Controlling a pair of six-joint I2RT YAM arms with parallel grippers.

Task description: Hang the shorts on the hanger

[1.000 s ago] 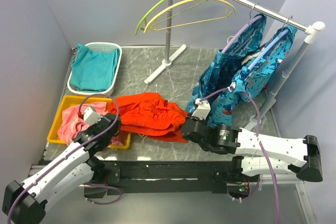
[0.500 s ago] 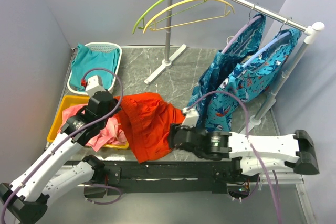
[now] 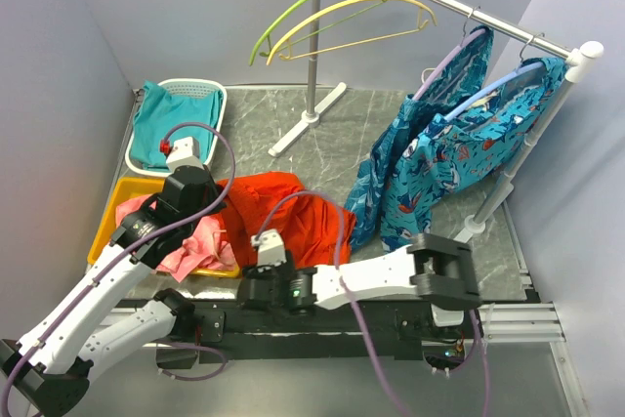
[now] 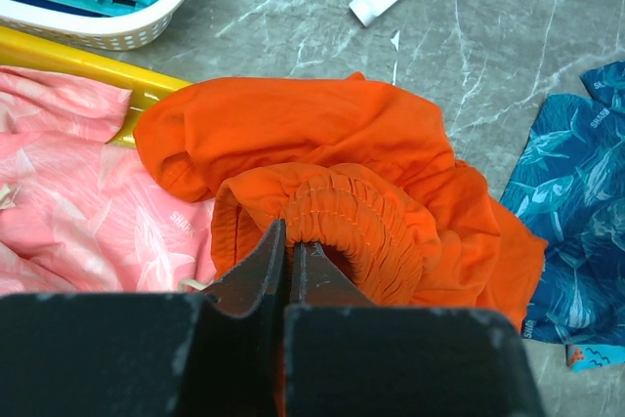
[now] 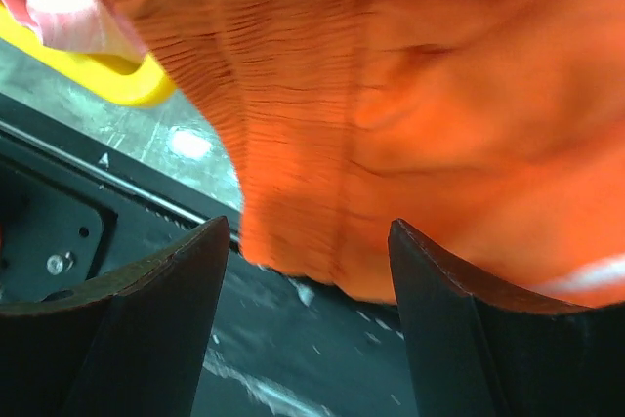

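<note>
I need to grab the red-orange shorts by the elastic waistband's near edge (image 5: 296, 233) next with my right gripper, so the waistband's opening can go over the hanger.
The red-orange shorts (image 3: 293, 220) hang bunched over the table's front left. My left gripper (image 3: 223, 200) holds them up, shut on the gathered elastic waistband (image 4: 342, 212), with both fingers pressed together at the gripper (image 4: 290, 233). My right gripper (image 3: 246, 280) is low at the front edge, below the shorts. It stands open (image 5: 308, 227), and the shorts' elastic waistband (image 5: 303, 251) dangles just beyond its fingertips without being pinched. The yellow hanger (image 3: 352, 12) hangs on the rail at the back, beside a lime-green hanger (image 3: 288, 9).
A yellow bin (image 3: 105, 241) with pink cloth (image 3: 200, 246) sits left of the shorts. Behind it is a white basket (image 3: 217, 114) of teal fabric. Teal patterned garments (image 3: 439, 158) hang from the rack (image 3: 459, 9) on the right. The rack's post (image 3: 312, 56) stands mid-table.
My right gripper has opened, released the shorts and swung left along the front edge. The left gripper has raised the waistband, so the shorts now hang rather than lie spread.
</note>
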